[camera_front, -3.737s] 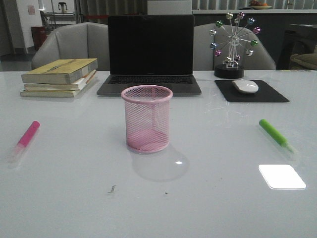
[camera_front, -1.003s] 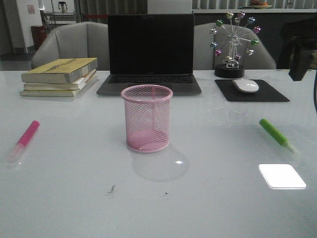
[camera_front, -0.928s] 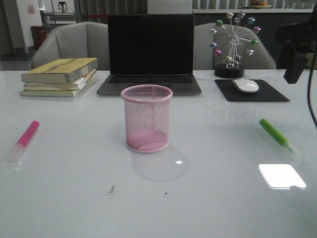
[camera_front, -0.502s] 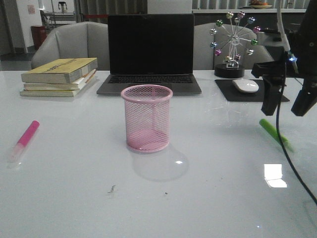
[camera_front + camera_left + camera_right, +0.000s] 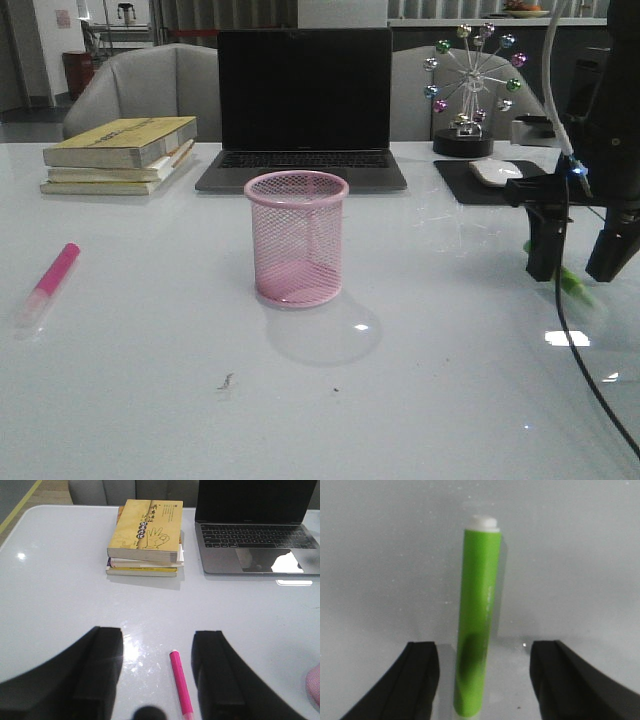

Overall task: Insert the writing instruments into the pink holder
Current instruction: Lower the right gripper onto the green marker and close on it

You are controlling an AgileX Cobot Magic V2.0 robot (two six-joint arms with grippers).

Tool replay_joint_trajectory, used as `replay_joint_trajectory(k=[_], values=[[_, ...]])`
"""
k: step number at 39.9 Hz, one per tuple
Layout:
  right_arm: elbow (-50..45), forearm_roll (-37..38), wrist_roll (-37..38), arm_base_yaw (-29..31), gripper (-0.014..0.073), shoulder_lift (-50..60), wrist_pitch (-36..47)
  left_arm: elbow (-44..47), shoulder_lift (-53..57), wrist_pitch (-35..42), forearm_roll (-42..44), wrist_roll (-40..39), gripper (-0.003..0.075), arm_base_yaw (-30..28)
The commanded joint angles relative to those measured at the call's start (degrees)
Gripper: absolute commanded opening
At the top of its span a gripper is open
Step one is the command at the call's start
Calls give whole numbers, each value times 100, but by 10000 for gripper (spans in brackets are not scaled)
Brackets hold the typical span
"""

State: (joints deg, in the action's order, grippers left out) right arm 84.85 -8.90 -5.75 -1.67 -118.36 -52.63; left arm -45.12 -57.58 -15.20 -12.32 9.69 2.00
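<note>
My right gripper's fingers stand beside the green marker's body (image 5: pixel 571 283), low at the tabletop, so it is now time for my right gripper to close on the green marker.
The pink holder (image 5: pixel 297 238), a round mesh cup, stands upright at the table's middle. The hot pink marker (image 5: pixel 50 280) lies flat at the left. In the left wrist view it (image 5: pixel 180 682) lies between the open fingers of my left gripper (image 5: pixel 157 640), nearer one finger, and the gripper is above it. The green marker (image 5: pixel 572 283) lies flat at the right, partly hidden by my right gripper (image 5: pixel 577 262). My right gripper (image 5: pixel 485 652) is open and straddles the green marker (image 5: pixel 477 615) without touching it.
A closed stack of books (image 5: pixel 120 155) sits at the back left, a laptop (image 5: pixel 303 105) behind the cup, and a mouse on a black pad (image 5: pixel 497 174) and a ferris-wheel ornament (image 5: pixel 468 85) at the back right. A black cable (image 5: pixel 580 350) hangs from the right arm.
My right arm has come in from the upper right and lowered over the green marker, now covering part of it. The markers and cup have not moved.
</note>
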Motion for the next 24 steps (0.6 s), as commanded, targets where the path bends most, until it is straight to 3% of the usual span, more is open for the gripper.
replay_joint_trajectory(k=[1, 17, 20, 24], values=[[188, -60, -94, 4, 509, 293, 14, -212, 61, 375, -56, -42, 395, 33], [188, -55, -94, 4, 507, -56, -240, -212, 61, 375, 47, -42, 395, 33], [188, -55, -94, 4, 469, -102, -313, -212, 61, 375, 52, -42, 395, 33], [188, -55, -94, 4, 344, -127, -360, -212, 61, 375, 52, -29, 395, 33]])
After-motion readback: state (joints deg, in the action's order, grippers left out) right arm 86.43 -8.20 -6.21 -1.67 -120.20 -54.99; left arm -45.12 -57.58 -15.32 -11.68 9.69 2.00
